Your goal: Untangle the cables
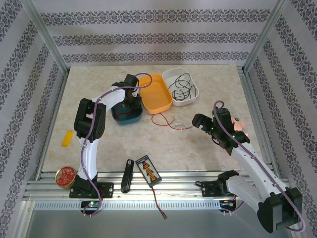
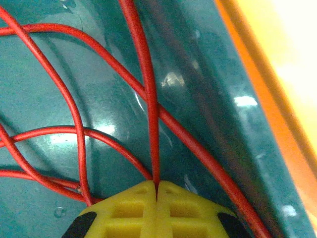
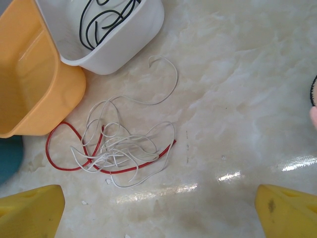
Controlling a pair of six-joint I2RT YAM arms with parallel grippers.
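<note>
The robot's right gripper next needs to take hold of only the whitish cable (image 3: 124,146) by an outer loop (image 3: 171,127). The red cable then stays free to untangle.
My left gripper (image 1: 130,105) is down inside the teal tray (image 1: 134,118). In the left wrist view its yellow fingers (image 2: 133,208) are shut on a red cable (image 2: 148,99) whose loops lie across the teal tray floor (image 2: 198,59). A stretch of red cable (image 3: 62,166) lies on the table, tangled with the whitish cable (image 3: 124,146), just below the orange tray (image 3: 34,84). The black cable (image 3: 101,20) is coiled in the white tray (image 3: 129,42). My right gripper (image 3: 159,201) hovers open above the table to the right of that tangle (image 1: 171,121), holding nothing.
Orange tray (image 1: 154,91) and white tray (image 1: 181,85) stand side by side at the back. Near the front edge lie a black orange-striped device (image 1: 148,170), a black handle (image 1: 127,176), a red round tin (image 1: 65,176) and a yellow piece (image 1: 67,138).
</note>
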